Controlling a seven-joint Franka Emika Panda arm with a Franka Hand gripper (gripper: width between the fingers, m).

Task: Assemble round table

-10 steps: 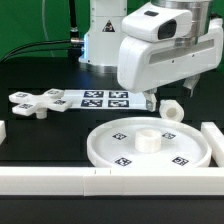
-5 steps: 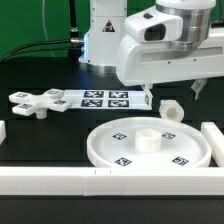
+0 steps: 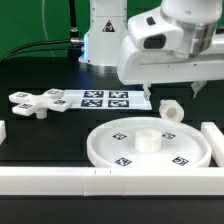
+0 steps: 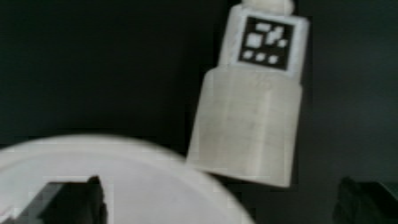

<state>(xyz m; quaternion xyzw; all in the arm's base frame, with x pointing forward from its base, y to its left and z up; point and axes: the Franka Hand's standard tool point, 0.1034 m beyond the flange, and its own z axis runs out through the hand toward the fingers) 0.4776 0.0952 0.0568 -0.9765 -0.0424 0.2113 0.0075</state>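
Note:
My gripper's fingers are still above the top of the long white leg (image 3: 170,109), so it is too early to close. Lowering comes first, then closing on the leg.
The large rimmed disc (image 3: 120,150) with its central hub (image 3: 148,140) lies at the front. The long white leg lies on its side just behind the disc, toward the exterior view's right. The cross-shaped piece (image 3: 40,102) lies at the exterior view's left. My gripper (image 3: 172,93) hangs open and empty above the leg, with a finger on either side of it. In the wrist view the tagged leg (image 4: 249,110) lies beside the disc's rim (image 4: 107,175). The gripper (image 4: 222,205) is open there, with dark fingertips (image 4: 80,200) at the edges.
The marker board (image 3: 105,99) lies behind the disc. A long white bar (image 3: 90,180) runs along the front. Another bar (image 3: 214,140) stands at the exterior view's right, and a short white piece (image 3: 3,130) at the left edge.
The hand has turned, staying at about the same place over the leg. The parts have not moved.

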